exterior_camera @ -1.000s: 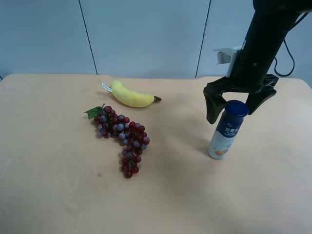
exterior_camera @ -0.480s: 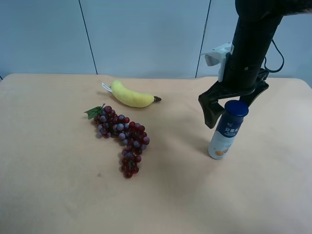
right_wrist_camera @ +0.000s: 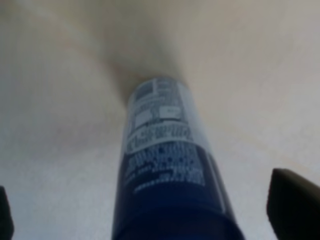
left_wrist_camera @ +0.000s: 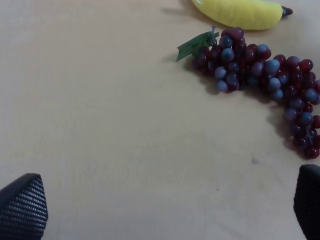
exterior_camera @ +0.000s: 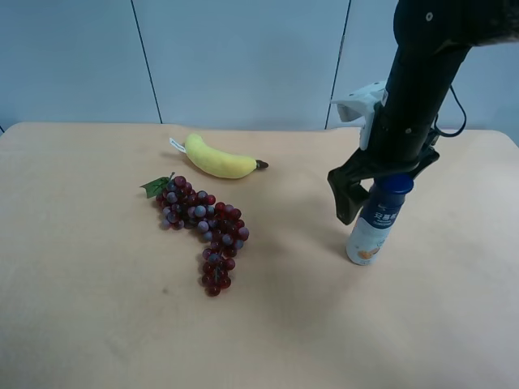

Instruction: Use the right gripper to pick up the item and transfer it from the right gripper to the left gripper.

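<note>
The bottle should next be grabbed by its blue cap end with my right gripper, so the bottle's white lower end stays free for my left gripper.
A white bottle with a blue cap and blue label stands upright on the tan table, at the exterior high view's right. The right wrist view shows it close up, between the two fingers. My right gripper is open and has come down over the bottle's top, one finger on either side, with gaps showing in the wrist view. My left gripper is open and empty above bare table. It is out of the exterior high view.
A yellow banana lies at the table's far middle. A bunch of red and purple grapes lies in front of it. Both show in the left wrist view: the banana and the grapes. A blue-grey wall stands behind.
My right gripper has come down and shifted slightly to the view's left, so that its open fingers now flank the bottle's cap. The bottle, banana and grapes have not moved.
</note>
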Robot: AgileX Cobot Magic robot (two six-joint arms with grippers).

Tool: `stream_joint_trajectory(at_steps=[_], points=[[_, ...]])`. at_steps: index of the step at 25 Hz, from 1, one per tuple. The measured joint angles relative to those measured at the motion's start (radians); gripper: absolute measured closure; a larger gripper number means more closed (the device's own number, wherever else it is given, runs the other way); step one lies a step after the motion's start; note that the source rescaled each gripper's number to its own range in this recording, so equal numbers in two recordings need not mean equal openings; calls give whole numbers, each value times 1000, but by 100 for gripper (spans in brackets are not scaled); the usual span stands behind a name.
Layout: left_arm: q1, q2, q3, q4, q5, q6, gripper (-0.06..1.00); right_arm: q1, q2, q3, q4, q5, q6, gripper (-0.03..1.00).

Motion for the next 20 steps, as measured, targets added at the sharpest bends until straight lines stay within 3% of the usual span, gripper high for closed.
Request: stream_joint_trajectory(at_steps=[12, 16, 20], points=[[0, 0, 0, 0, 0, 0, -6, 0, -22, 56, 0, -79, 0, -1], [0, 0, 0, 0, 0, 0, -6, 0, -22, 56, 0, -78, 0, 25], [0, 0, 0, 0, 0, 0, -6, 0, -22, 56, 0, -77, 0, 65]])
